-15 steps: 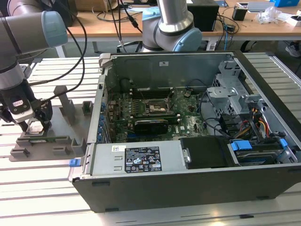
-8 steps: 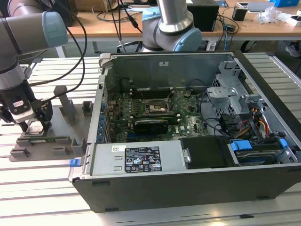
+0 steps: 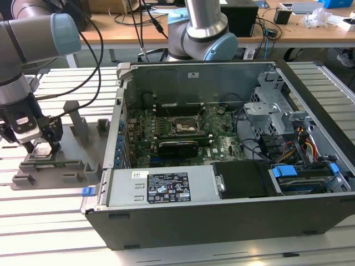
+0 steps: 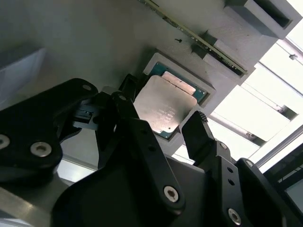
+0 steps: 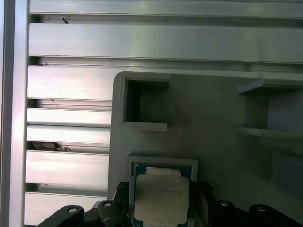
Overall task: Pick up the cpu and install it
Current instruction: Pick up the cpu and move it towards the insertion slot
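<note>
The tray's pocket leaves room for fingers only at the cpu's side edges. My gripper will grab the cpu (image 4: 165, 105) by its two opposite edges next, to install it.
The cpu (image 4: 165, 105) is a flat silvery square lying in a shallow pocket of the grey plastic tray (image 3: 75, 166) at the exterior view's left. My gripper (image 3: 42, 145) hangs straight over it, open. Its black fingers (image 4: 201, 130) stand on either side of the chip, close to two opposite edges, and the chip still rests in its pocket. In the first wrist view the cpu (image 5: 162, 198) shows between the two fingertips of the gripper (image 5: 161, 191), on the tray (image 5: 213, 118). The silvery metal socket frame (image 3: 183, 126) sits on the motherboard inside the open computer case (image 3: 166, 188).
Upright grey blocks (image 3: 75, 119) stand on the tray beside the gripper. The case's metal wall (image 3: 119, 127) rises between the tray and the motherboard. The robot arm's base (image 3: 202, 30) stands behind the case. Drive cages and cables (image 3: 288, 138) crowd the case's right side.
</note>
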